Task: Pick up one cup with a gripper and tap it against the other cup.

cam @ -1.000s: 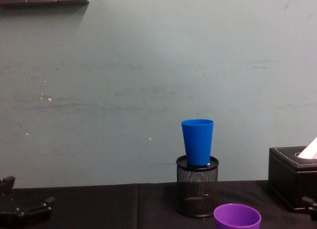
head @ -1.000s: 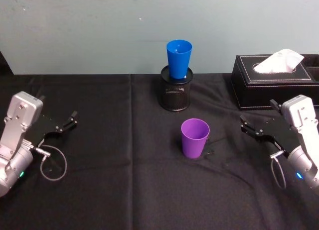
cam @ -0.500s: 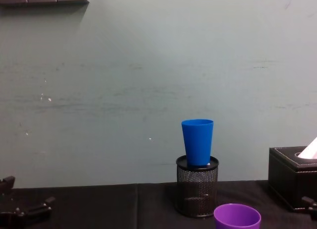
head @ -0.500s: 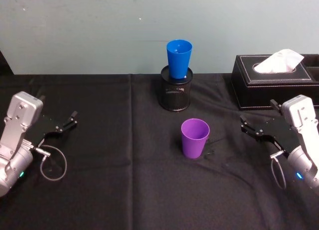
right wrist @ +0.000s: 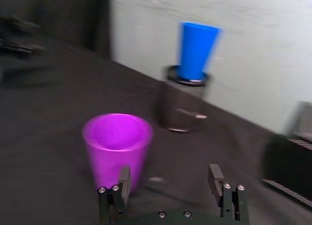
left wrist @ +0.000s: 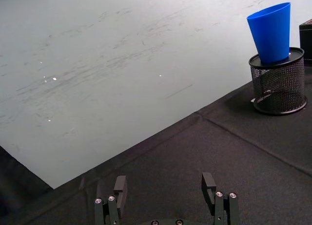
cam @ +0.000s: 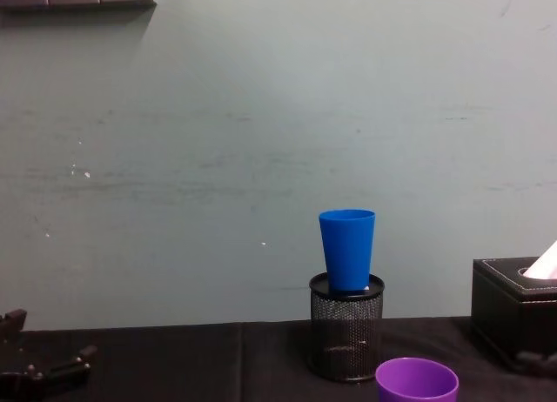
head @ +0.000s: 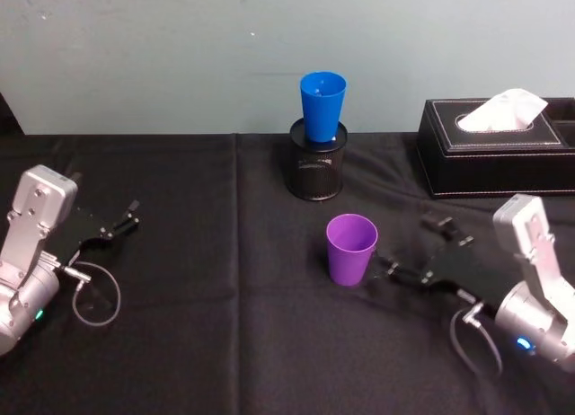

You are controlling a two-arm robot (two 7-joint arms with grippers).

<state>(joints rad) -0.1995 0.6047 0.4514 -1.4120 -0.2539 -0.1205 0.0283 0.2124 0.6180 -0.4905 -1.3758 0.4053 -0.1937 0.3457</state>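
Observation:
I need to grip the purple cup next with my right gripper, by its upper side (right wrist: 116, 159), to tap it against the blue cup (right wrist: 197, 50).
The purple cup (head: 351, 249) stands upright on the black cloth near the middle; it also shows as purple cup (right wrist: 117, 147) and purple cup (cam: 417, 383). The blue cup (head: 322, 105) sits upright on a black mesh pen holder (head: 315, 168) behind it, and appears too as blue cup (right wrist: 197, 49), blue cup (left wrist: 270, 32) and blue cup (cam: 347, 250). My right gripper (head: 408, 244) is open just right of the purple cup, apart from it; in its wrist view the right gripper (right wrist: 169, 178) faces the cup. My left gripper (head: 121, 219) rests open at the far left.
A black tissue box (head: 494, 145) stands at the back right, behind the right arm. A loose cable loop (head: 94, 294) hangs by the left arm. The black cloth (head: 225, 280) between the left arm and the cups is bare.
My right arm has swung left and down, bringing its open gripper close to the purple cup. The cups and the left arm have not moved.

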